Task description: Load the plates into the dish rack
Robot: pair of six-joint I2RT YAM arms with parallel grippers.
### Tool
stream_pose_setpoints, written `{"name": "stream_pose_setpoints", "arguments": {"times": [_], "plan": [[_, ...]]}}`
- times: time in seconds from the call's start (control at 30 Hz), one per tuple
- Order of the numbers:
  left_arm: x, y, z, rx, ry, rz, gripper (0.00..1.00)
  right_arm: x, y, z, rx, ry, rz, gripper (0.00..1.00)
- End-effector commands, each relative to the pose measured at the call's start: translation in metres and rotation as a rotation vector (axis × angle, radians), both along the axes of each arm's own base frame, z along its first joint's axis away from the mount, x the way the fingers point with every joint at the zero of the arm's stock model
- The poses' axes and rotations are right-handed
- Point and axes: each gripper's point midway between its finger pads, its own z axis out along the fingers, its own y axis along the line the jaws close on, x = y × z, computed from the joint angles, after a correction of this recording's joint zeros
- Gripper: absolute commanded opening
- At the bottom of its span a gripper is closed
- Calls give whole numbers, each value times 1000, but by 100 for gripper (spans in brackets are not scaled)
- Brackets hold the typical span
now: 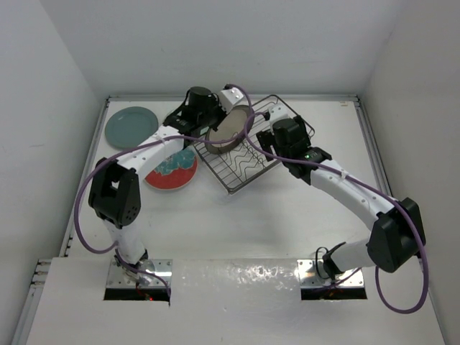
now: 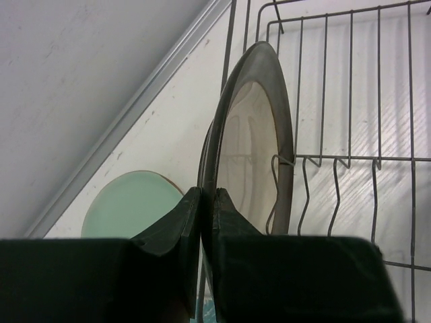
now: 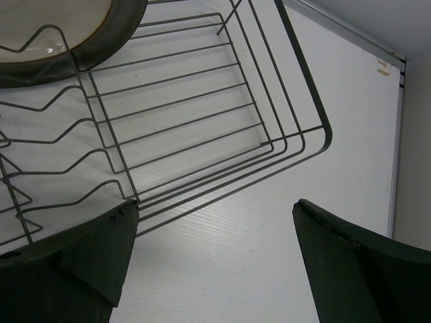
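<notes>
The cream plate is standing on edge against the wavy dividers and would rest in the rack if I opened now, so my left gripper should release it.
My left gripper (image 1: 213,118) (image 2: 207,195) is shut on the rim of the cream plate with brown rim (image 1: 230,126) (image 2: 252,141). It holds the plate on edge inside the dish rack (image 1: 231,188) (image 2: 350,158), at the rack's far-left end among the wavy dividers. The plate's edge shows in the right wrist view (image 3: 60,40). My right gripper (image 1: 277,134) (image 3: 215,204) is open and empty over the table at the rack's rim (image 3: 323,131). The dark teal plate (image 1: 132,126) lies flat at the back left. The red-rimmed plate (image 1: 171,170) lies flat left of the rack. A pale mint green plate (image 2: 131,205) shows in the left wrist view.
White walls close in the table on the left, back and right. A metal strip (image 2: 141,101) runs along the wall's foot. The purple cables (image 1: 86,215) of both arms loop over the table.
</notes>
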Motion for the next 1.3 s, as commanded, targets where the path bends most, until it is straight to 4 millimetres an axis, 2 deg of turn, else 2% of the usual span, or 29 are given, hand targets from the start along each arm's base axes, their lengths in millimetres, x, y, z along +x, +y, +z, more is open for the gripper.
{"name": "stream_pose_setpoints", "arguments": {"times": [0.0, 0.1, 0.13, 0.17, 0.27, 0.33, 0.47, 0.53, 0.57, 0.6, 0.63, 0.67, 0.7, 0.73, 0.8, 0.83, 0.87, 0.9, 0.93, 0.97, 1.03, 1.07, 1.13, 1.17, 1.23, 1.27], "plan": [[-23, -9, -38, -43, 150, -11, 0, 2, 1, 17, 69, -57, -11, 94], [-14, -4, -35, -33, 127, 33, 0, 2, 0, 15, 72, -49, -20, 94], [-9, -5, -27, -40, 113, 41, 4, 2, 0, 16, 77, -50, -23, 95], [-7, -5, -24, -43, 109, 46, 16, 1, -1, 16, 75, -47, -25, 95], [0, -3, -2, -67, 90, 60, 40, 1, 0, 19, 86, -53, -27, 95], [4, -2, 16, -81, 76, 67, 51, 2, -1, 22, 91, -57, -31, 95], [7, 3, 46, -102, 40, 88, 60, 3, 1, 25, 100, -63, -30, 95], [10, 7, 69, -137, 13, 110, 69, 4, 3, 27, 109, -67, -30, 95], [10, 10, 76, -146, 13, 121, 70, 5, 4, 29, 113, -68, -26, 95], [11, 9, 99, -181, -15, 127, 85, 5, 5, 30, 116, -70, -22, 95], [11, 10, 112, -198, -30, 133, 90, 6, 6, 32, 121, -73, -17, 95], [12, 17, 120, -205, -35, 163, 90, 6, 8, 33, 123, -72, -8, 95], [12, 21, 149, -251, -72, 184, 90, 7, 11, 33, 122, -66, 16, 95], [13, 27, 162, -270, -86, 204, 92, 8, 14, 38, 124, -70, 27, 96], [14, 55, 195, -331, -117, 286, 94, 9, 19, 36, 114, -53, 58, 96], [15, 68, 204, -354, -123, 319, 94, 11, 21, 42, 114, -59, 71, 97], [22, 99, 208, -374, -124, 389, 95, 12, 24, 43, 112, -55, 88, 97], [20, 116, 211, -408, -97, 430, 95, 12, 27, 44, 114, -54, 107, 97], [22, 133, 208, -412, -80, 472, 95, 14, 35, 46, 125, -49, 141, 97], [24, 172, 196, -398, -41, 560, 95, 15, 38, 46, 128, -47, 156, 97], [26, 207, 170, -422, 49, 641, 94, 18, 47, 49, 120, -46, 208, 97], [24, 253, 147, -429, 118, 740, 93, 19, 50, 48, 124, -42, 218, 97], [23, 281, 116, -460, 217, 774, 90, 21, 56, 48, 144, -38, 234, 97], [19, 314, 94, -456, 255, 848, 90, 21, 61, 46, 157, -29, 257, 97], [17, 342, 69, -463, 291, 904, 90, 22, 67, 45, 174, -26, 276, 96], [12, 370, 53, -465, 300, 964, 89, 22, 71, 41, 183, -17, 292, 96]]}}
